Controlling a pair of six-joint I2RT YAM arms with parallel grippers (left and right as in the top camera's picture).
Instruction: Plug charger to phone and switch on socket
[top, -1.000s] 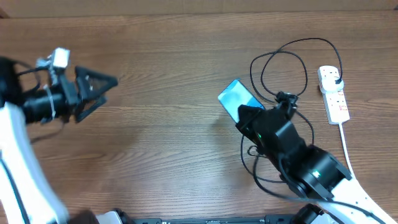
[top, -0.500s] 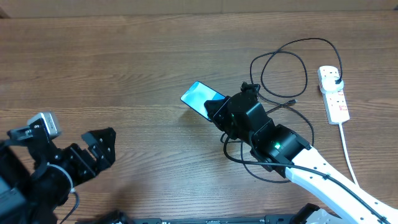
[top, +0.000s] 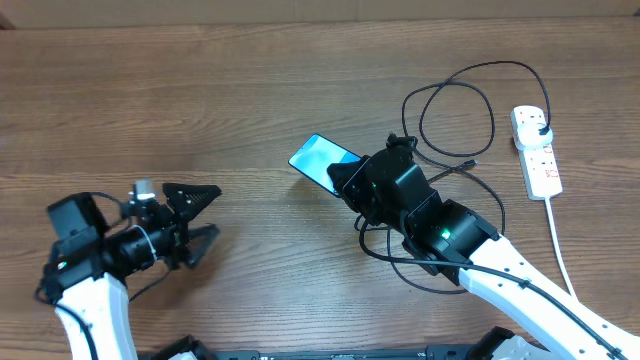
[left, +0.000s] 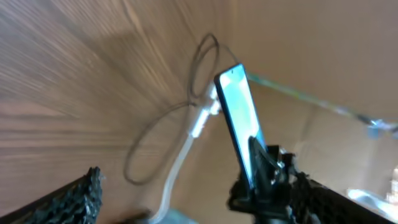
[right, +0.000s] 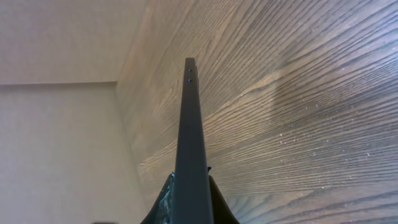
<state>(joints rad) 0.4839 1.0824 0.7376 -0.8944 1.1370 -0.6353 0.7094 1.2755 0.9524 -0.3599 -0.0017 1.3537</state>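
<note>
I will take the phone next with my left gripper, by the end that sticks out of my right gripper. The phone's opposite end stays free for plugging in.
My right gripper is shut on the phone, a slim phone with a blue-cyan screen, and holds it tilted above the table centre. In the right wrist view the phone shows edge-on between the fingers. The phone also shows in the left wrist view. The charger, a thin black cable, lies in loops to the right, its plug in the socket, a white power strip at the far right. My left gripper is open and empty at the lower left, pointing right.
The power strip's thick white cord runs down toward the front right edge. More black cable loops lie under my right arm. Bare wooden table lies between the two grippers.
My left arm swung down from the far left to the lower left and now points its open jaws at the phone. My right gripper carried the phone leftward, then held still.
</note>
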